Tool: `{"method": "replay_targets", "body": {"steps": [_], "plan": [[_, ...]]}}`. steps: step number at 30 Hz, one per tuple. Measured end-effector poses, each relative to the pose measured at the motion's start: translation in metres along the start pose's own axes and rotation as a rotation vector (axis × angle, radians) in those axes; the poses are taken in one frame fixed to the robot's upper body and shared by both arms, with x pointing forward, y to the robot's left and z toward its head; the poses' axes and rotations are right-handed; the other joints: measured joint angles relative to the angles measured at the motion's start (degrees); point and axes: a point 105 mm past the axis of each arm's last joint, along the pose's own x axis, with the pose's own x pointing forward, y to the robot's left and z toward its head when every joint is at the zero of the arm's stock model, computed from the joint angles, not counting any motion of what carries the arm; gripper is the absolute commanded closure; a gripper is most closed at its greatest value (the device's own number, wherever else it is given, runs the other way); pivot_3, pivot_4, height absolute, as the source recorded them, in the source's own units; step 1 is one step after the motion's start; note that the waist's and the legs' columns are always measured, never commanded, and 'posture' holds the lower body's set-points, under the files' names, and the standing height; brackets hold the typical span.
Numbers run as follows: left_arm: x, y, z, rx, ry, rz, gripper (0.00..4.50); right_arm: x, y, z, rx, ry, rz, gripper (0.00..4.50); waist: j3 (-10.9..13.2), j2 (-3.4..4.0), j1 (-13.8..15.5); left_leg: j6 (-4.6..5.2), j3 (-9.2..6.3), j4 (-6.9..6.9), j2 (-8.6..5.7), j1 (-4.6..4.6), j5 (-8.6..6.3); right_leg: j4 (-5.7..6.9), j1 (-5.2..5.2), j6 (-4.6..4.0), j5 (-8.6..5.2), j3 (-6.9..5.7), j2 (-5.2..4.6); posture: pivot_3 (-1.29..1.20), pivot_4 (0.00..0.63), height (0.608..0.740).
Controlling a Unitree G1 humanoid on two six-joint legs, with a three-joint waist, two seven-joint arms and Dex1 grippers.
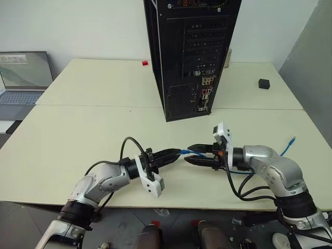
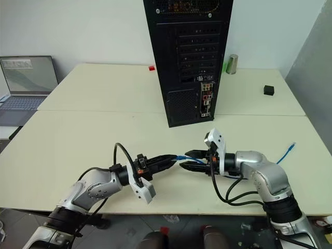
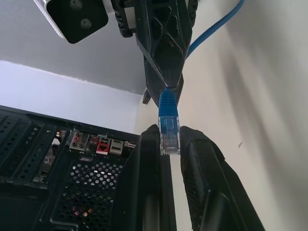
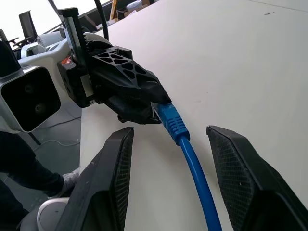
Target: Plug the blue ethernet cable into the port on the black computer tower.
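Next, my right gripper grabs the blue ethernet cable by the part just behind its plug (image 1: 195, 153) (image 4: 191, 160), since my left gripper's fingers cover the plug's tip.
The black computer tower (image 1: 192, 52) stands upright at mid-table, its rear panel facing me. The port sits in the coloured connector cluster (image 1: 206, 94) low on that panel; I cannot tell which socket it is. My left gripper (image 1: 178, 153) is held level in front of the tower and is shut on the translucent plug (image 3: 168, 139) of the blue ethernet cable (image 4: 192, 166). My right gripper (image 1: 188, 154) faces it tip to tip, open, its fingers (image 4: 118, 163) on either side of the cable just behind the plug without touching it. The cable's far end (image 1: 290, 143) lies on the table at the right.
An open laptop (image 1: 23, 75) sits at the far left. A small black cube (image 1: 264, 83) and a metal can (image 2: 232, 64) stand at the back right, and a small red item (image 1: 144, 63) lies behind the tower. The pale table (image 1: 78, 140) is two tops joined.
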Motion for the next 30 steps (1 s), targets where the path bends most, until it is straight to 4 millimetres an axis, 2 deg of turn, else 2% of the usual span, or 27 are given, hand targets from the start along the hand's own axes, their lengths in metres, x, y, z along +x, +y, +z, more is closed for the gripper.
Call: {"method": "replay_targets", "body": {"steps": [6, 10, 12, 25, 27, 30], "plan": [[0.0006, -0.001, -0.0002, 0.01, 0.0, -0.01, 4.22, 0.005, -0.0012, -0.0013, 0.006, -0.009, 0.003, 3.05, 0.0, 0.0, 0.0, 0.0, 0.0, 0.0, 0.0, 0.0, 0.0, 0.0, 0.0, 0.0, 0.0, 0.0, 0.0, 0.0, 0.15, 0.74], [0.0008, -0.0002, -0.0009, 0.011, 0.005, -0.001, 4.22, 0.0056, -0.0036, 0.0004, 0.001, -0.006, 0.0, 4.09, 0.0, 0.0, 0.0, 0.0, -0.01, 0.0, 0.01, 0.0, 0.0, 0.0, 0.0, 0.0, 0.0, -0.01, 0.0, 0.0, 0.15, 0.74], [0.0007, 0.0002, -0.0028, 0.01, 0.018, 0.003, 4.22, 0.006, -0.0032, 0.001, -0.001, -0.006, 0.004, 4.47, 0.0, 0.0, 0.0, 0.0, -0.01, 0.0, 0.01, 0.0, 0.0, 0.0, 0.0, 0.0, 0.0, -0.01, 0.01, 0.0, 0.15, 0.74], [0.0008, -0.0033, -0.0008, 0.022, 0.006, -0.009, 4.22, 0.0046, -0.0034, -0.0021, 0.023, 0.019, 0.025, 4.5, 0.0, 0.0, 0.0, 0.0, -0.02, 0.0, 0.0, 0.0, 0.0, 0.01, 0.0, 0.0, 0.0, -0.01, 0.0, 0.0, 0.15, 0.74], [0.0004, -0.0036, 0.0003, 0.017, -0.001, -0.012, 3.52, 0.004, -0.0027, -0.0026, 0.027, 0.023, 0.032, 4.5, 0.0, 0.0, 0.0, 0.0, -0.02, 0.0, 0.0, 0.0, 0.0, 0.01, 0.0, 0.0, 0.0, 0.0, 0.0, 0.0, 0.15, 0.74], [0.0003, -0.003, 0.0036, -0.015, -0.022, -0.006, 2.93, -0.0002, -0.006, -0.0048, 0.029, 0.044, 0.02, 4.5, 0.0, 0.0, 0.01, 0.0, -0.02, 0.0, 0.0, 0.0, 0.0, 0.0, 0.0, 0.0, 0.0, -0.01, 0.0, 0.0, 0.15, 0.74]]}}
